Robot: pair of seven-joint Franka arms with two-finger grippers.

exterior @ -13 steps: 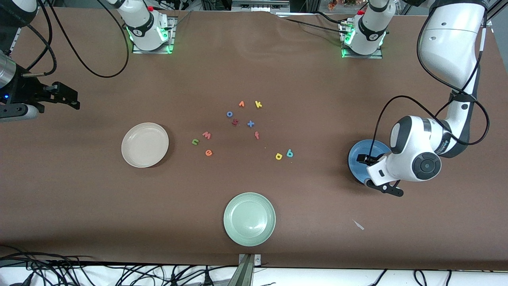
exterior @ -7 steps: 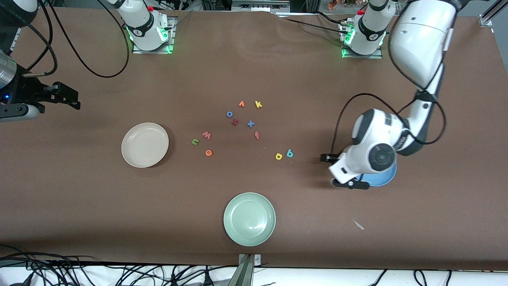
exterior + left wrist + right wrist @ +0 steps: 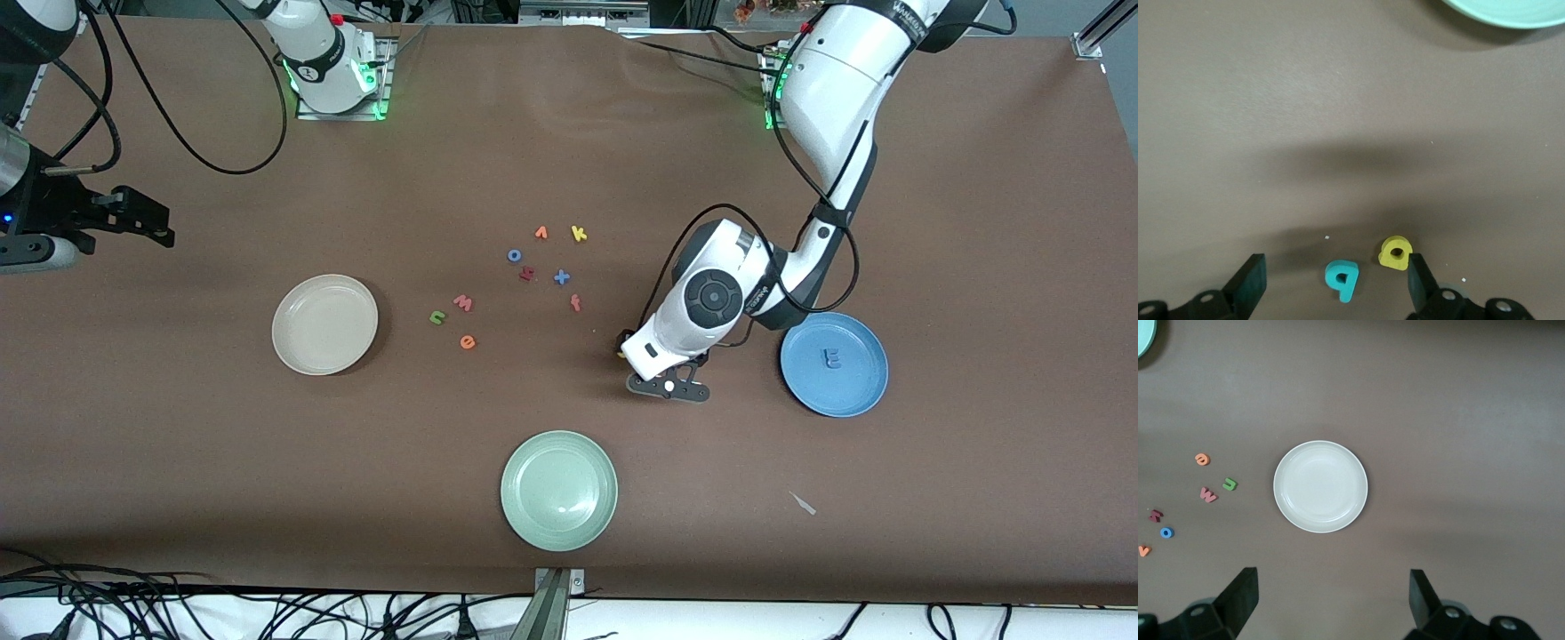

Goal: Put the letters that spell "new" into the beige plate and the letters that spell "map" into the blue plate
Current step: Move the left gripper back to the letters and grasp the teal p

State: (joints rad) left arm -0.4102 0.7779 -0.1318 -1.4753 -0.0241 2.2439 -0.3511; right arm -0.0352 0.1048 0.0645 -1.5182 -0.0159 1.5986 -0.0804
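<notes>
I need to spell "map" in the blue plate, so my left gripper should grab the teal p by its round loop (image 3: 1339, 273) next.
My left gripper (image 3: 1335, 280) hangs open, low over the table. The teal p (image 3: 1343, 279) lies between its fingers, untouched, and the yellow a (image 3: 1394, 253) lies close to one finger. In the front view the left hand (image 3: 669, 342) hides the p and most of the a. The blue plate (image 3: 858, 391) holds the blue-purple m (image 3: 833, 358). The green n (image 3: 436, 316), pink-red w (image 3: 463, 302) and orange e (image 3: 467, 341) lie on the table beside the empty beige plate (image 3: 324, 324). My right gripper (image 3: 147, 222) waits open, high at the right arm's end of the table.
A pale green plate (image 3: 558, 490) sits near the front edge. Loose letters lie mid-table: yellow k (image 3: 579, 234), orange v (image 3: 540, 233), blue o (image 3: 514, 255), dark red letter (image 3: 526, 274), blue x (image 3: 561, 277), red f (image 3: 575, 303). A white scrap (image 3: 803, 503) lies nearer the camera than the blue plate.
My left arm has swung from over the blue plate toward the table's middle and now hangs over the a and p. The blue plate and the m now show. The right arm has barely moved.
</notes>
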